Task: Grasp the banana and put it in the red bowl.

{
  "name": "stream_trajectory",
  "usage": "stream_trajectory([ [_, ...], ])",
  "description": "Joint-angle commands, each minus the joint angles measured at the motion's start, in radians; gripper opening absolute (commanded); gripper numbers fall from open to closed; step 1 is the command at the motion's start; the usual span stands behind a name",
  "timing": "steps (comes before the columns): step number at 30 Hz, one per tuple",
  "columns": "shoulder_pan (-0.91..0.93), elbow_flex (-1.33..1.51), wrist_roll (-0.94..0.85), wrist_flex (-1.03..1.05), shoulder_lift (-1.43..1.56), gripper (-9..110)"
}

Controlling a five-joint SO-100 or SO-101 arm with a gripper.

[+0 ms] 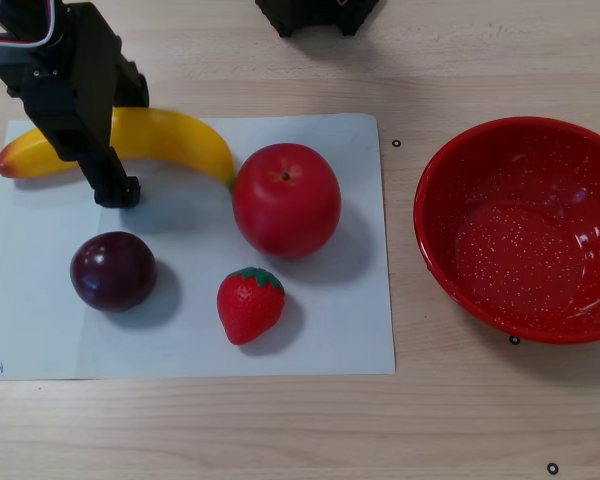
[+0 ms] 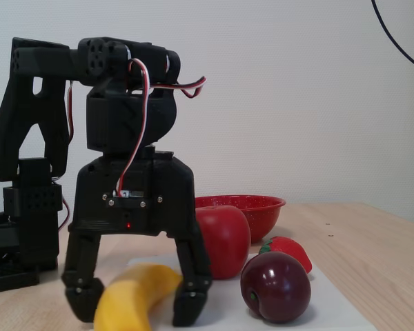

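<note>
The banana is long and its stem end [image 1: 229,178] is touching the red apple, so I will next take hold of the banana around its middle [image 1: 126,135] with my gripper.
The yellow banana [image 1: 175,135] lies on a white sheet at the upper left of the other view, orange-red tip to the left. My black gripper [image 1: 105,150] hangs over its middle, with one fingertip [image 1: 117,190] down on the sheet just on the near side of it. In the fixed view the gripper [image 2: 136,303] is open and straddles the banana [image 2: 134,293], one finger on each side, and the banana rests on the sheet. The red bowl [image 1: 520,240] stands empty at the right; in the fixed view it [image 2: 252,203] shows behind the apple.
On the white sheet [image 1: 320,320] are a red apple [image 1: 285,200] right next to the banana's stem end, a dark plum [image 1: 113,270] and a strawberry [image 1: 250,305]. A black arm base [image 1: 315,15] sits at the top edge. Bare wood lies between sheet and bowl.
</note>
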Motion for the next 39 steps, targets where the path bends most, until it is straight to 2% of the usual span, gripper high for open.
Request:
stream_trajectory([
  [1,0.002,-0.092,0.02,0.04,0.08,10],
  [3,-0.006,-0.08,0.035,0.055,0.104,0],
  [12,-0.055,-0.069,0.123,0.204,0.245,0],
  [22,-0.087,-0.216,0.221,0.454,0.382,0],
  [29,-0.092,-0.222,0.259,0.454,0.502,0],
  [39,0.018,-0.316,0.158,0.454,0.517,0],
])
